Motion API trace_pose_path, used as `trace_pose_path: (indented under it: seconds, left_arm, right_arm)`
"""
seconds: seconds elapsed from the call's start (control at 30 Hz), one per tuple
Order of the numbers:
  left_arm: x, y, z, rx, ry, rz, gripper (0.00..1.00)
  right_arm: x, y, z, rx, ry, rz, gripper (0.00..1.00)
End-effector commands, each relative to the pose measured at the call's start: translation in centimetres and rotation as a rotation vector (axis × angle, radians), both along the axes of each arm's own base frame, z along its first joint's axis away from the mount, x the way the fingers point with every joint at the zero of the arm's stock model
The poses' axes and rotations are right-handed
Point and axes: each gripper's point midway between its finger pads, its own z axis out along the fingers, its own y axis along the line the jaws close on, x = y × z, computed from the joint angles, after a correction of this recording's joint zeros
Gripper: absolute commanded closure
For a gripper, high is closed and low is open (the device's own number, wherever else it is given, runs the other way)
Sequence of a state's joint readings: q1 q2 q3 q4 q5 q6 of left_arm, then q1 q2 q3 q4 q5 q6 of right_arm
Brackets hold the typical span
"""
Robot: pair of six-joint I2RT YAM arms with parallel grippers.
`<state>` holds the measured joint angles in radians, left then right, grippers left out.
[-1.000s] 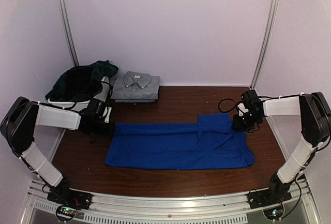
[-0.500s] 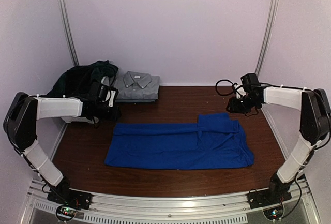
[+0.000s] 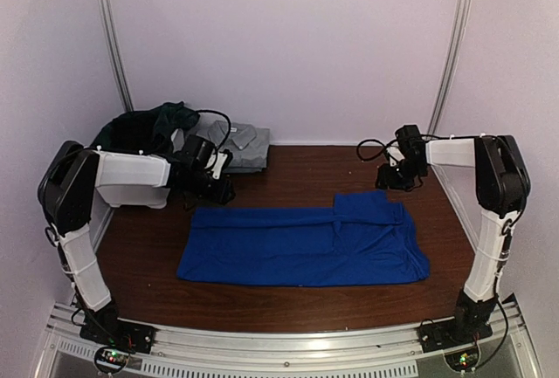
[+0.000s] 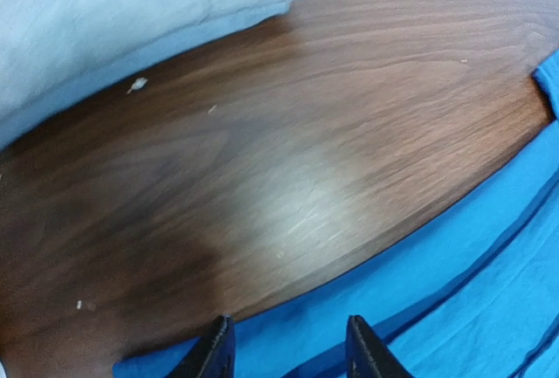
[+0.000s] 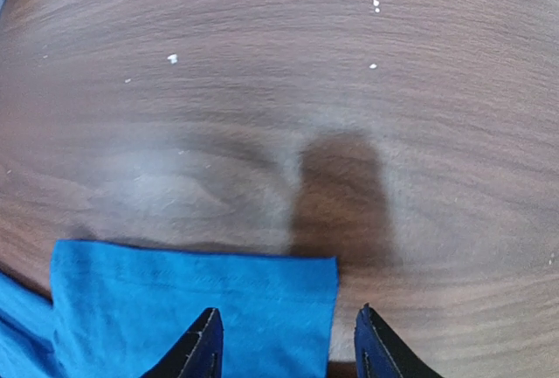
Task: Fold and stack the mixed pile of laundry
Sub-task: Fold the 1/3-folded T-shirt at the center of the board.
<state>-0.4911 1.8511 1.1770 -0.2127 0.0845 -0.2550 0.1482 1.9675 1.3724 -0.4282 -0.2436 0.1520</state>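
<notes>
I will fold the royal-blue T-shirt next, so I will grab the royal-blue T-shirt's sleeve at its outer far corner [image 3: 382, 194] [image 5: 324, 276] with my right gripper and leave the sleeve's inner corner for my left gripper.
The royal-blue T-shirt [image 3: 301, 244] lies flat and partly folded on the wooden table, its far right sleeve folded over. My left gripper [image 3: 223, 191] is open and empty, just above the shirt's far left edge [image 4: 454, 247]. My right gripper [image 3: 390, 182] is open and empty, above the shirt's far right corner [image 5: 201, 304]. A dark green garment [image 3: 140, 134] is heaped in the white basket [image 3: 103, 171] at the back left. A folded grey shirt [image 3: 244, 144] lies beside it and also shows in the left wrist view [image 4: 131, 11].
Metal uprights [image 3: 109, 33] and pale walls close in the table at the back and sides. Bare wood [image 3: 306, 168] lies behind the blue shirt. Black cables [image 3: 371, 149] hang off the right wrist.
Both grippers have let go of the blue shirt's far edge and lifted off it. The left one moved right and back toward the grey shirt; the right one moved back and a little left.
</notes>
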Motion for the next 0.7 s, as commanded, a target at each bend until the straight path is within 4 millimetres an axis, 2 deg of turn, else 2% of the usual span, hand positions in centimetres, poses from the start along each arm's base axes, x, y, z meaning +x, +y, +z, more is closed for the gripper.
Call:
trace_pose_path:
  seconds: [0.0,0.07,0.13,0.17,0.23,0.37,0.5,0.57,0.6,0.67]
  left_arm:
    - [1.6,-4.5,2.1,-0.092,-0.061,-0.096,0.53]
    - [2.1,-7.2,1.8,-0.128,-0.072,-0.121,0.52]
    - [2.9,-11.3,2.6,-0.179,-0.089,-0.167,0.52]
    - [3.5,-12.6,2.0,-0.189,-0.085,-0.173,0.52]
    - [3.9,-16.5,1.7,-0.222,-0.080,-0.223,0.52]
    - [5.0,-21.7,0.3,-0.306,-0.053,-0.262,0.51]
    - [5.9,-25.2,-0.9,-0.408,-0.026,-0.287,0.49]
    - [6.3,-26.4,-1.5,-0.453,-0.003,-0.288,0.48]
    - [6.4,-26.9,-2.8,-0.466,0.019,-0.289,0.48]
    - [6.5,-28.0,-3.3,-0.489,0.033,-0.301,0.47]
  right_arm:
    - [1.1,-1.0,-0.7,-0.034,0.015,-0.006,0.47]
    - [1.3,-0.9,-1.0,-0.020,0.021,-0.002,0.47]
    - [1.4,-0.9,-1.3,-0.006,0.025,-0.001,0.47]
    - [1.4,-1.0,-1.4,0.001,0.027,-0.003,0.47]
    - [1.3,-1.1,-1.6,0.019,0.031,-0.004,0.47]
    - [1.0,-1.2,-2.0,0.055,0.039,-0.013,0.48]
    - [0.8,-1.1,-2.7,0.096,0.052,-0.010,0.48]
    - [0.9,-0.9,-3.1,0.111,0.060,-0.005,0.49]
    - [0.9,-0.9,-3.3,0.114,0.063,-0.005,0.49]
    - [1.2,-0.9,-3.5,0.121,0.066,-0.007,0.49]
